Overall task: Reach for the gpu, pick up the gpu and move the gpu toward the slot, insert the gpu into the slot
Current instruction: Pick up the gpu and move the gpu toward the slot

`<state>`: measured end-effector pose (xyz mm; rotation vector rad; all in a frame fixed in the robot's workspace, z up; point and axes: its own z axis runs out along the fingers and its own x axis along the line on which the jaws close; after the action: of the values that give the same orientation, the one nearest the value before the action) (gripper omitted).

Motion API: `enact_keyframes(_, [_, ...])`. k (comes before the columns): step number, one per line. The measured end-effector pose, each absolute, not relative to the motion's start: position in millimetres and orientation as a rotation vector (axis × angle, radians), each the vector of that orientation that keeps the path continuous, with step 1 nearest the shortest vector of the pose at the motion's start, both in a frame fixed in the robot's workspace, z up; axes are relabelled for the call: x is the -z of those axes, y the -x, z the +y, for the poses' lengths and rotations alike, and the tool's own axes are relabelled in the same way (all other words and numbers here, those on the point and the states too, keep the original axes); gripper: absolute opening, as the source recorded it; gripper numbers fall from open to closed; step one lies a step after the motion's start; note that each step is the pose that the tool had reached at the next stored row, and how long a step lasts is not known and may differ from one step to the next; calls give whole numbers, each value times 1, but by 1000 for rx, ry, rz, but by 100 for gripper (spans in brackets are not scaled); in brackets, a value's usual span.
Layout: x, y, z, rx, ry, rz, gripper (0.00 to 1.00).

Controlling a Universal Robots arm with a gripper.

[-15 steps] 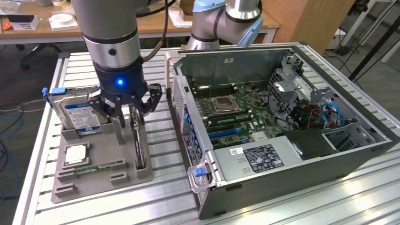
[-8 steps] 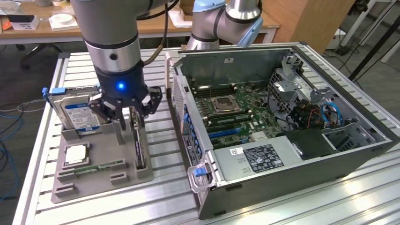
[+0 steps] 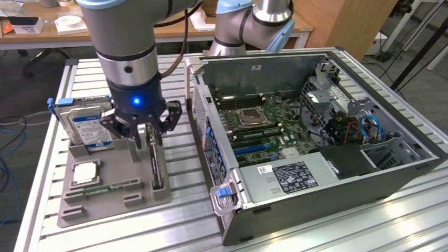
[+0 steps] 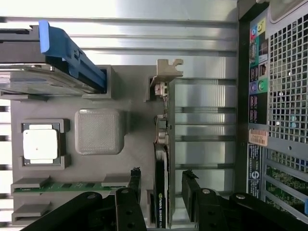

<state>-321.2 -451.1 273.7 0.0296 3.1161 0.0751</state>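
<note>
My gripper's fingers stop high at the GPU's upper edge (image 4: 161, 175), the grey holder (image 4: 137, 120) far below, so closing now would miss. My gripper lowers, then closes on the GPU.
The gpu (image 3: 157, 167) is a thin dark card standing on edge in a slot of the grey holder (image 3: 115, 202) on the exterior view's left. My gripper (image 3: 145, 134) hangs right over the card's far end and is open. In the wrist view the gpu (image 4: 160, 159) runs as a narrow edge with its silver bracket (image 4: 166, 73) at one end. There the gripper (image 4: 162, 191) straddles it, one black finger (image 4: 135, 185) on each side, with a gap between each finger and the card. The slot (image 3: 253, 150) lies among the blue and black connectors on the motherboard inside the open computer case (image 3: 392, 173).
The holder also carries a blue-labelled hard drive (image 3: 85, 125), a square processor (image 3: 85, 172) and a green memory stick (image 3: 110, 187). In the wrist view the case's rear panel (image 4: 276, 96) stands close beside the holder. A second arm's base (image 3: 242, 23) stands behind the case.
</note>
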Motion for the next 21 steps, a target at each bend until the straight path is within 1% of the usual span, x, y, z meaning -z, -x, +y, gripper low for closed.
enact_keyframes(21, [-253,317,-456,-75,-21,3116,47])
